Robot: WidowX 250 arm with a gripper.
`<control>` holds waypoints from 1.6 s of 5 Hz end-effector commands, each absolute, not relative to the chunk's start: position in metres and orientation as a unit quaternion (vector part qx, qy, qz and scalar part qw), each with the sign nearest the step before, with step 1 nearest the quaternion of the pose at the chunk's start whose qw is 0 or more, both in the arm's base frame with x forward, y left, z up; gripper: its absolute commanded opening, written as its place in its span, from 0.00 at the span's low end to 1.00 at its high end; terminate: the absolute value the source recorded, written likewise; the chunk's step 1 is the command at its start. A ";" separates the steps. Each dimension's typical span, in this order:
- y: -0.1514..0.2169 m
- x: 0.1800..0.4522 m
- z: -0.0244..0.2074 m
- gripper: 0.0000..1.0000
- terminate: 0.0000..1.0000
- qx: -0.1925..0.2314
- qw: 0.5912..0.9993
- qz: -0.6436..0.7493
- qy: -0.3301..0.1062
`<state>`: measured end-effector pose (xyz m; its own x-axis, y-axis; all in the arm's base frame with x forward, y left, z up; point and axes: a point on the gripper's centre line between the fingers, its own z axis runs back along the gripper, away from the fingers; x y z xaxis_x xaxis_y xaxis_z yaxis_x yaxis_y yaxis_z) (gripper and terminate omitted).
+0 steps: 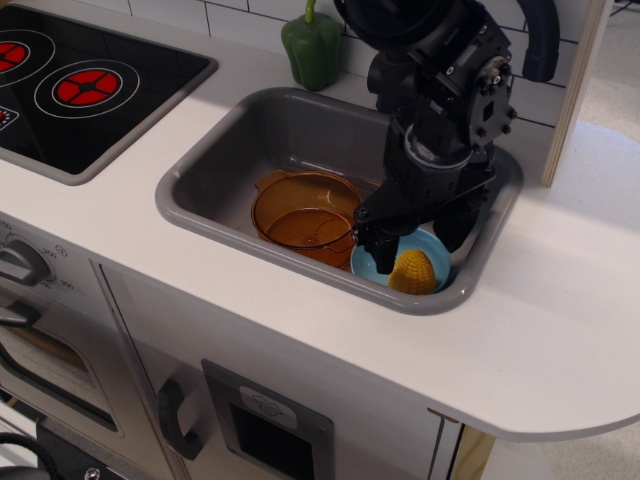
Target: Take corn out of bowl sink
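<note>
Next, my gripper grips the yellow corn by its narrow tapered end (pixel 412 259) to take it out of the bowl (pixel 372 264) in the sink.
The yellow corn (pixel 414 271) sits in the light blue bowl (pixel 372 264) at the front right corner of the grey sink (pixel 220 150). My black gripper (pixel 417 238) hangs open right over the bowl. One finger (pixel 378 245) is at the bowl's left rim and the other (pixel 456 225) is at its back right. The corn lies between them and slightly in front. The fingers do not grip it. Part of the bowl is hidden by the gripper.
A transparent orange pot (pixel 303 213) with handles sits in the sink just left of the bowl. A green toy pepper (pixel 312 49) stands on the counter behind the sink. A black stove top (pixel 80 80) with red burners is at the left. A wooden post (pixel 575 80) stands at the right.
</note>
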<state>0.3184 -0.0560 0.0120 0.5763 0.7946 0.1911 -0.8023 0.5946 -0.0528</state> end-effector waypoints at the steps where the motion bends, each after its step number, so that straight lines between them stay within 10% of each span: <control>1: -0.054 0.324 0.014 1.00 0.00 0.017 0.889 0.443 -0.117; 4: -0.055 0.324 0.003 1.00 0.00 0.027 0.888 0.441 -0.123; 5: -0.054 0.326 0.011 0.00 0.00 0.022 0.888 0.443 -0.122; 8: -0.049 0.340 0.068 0.00 0.00 -0.041 0.889 0.445 -0.099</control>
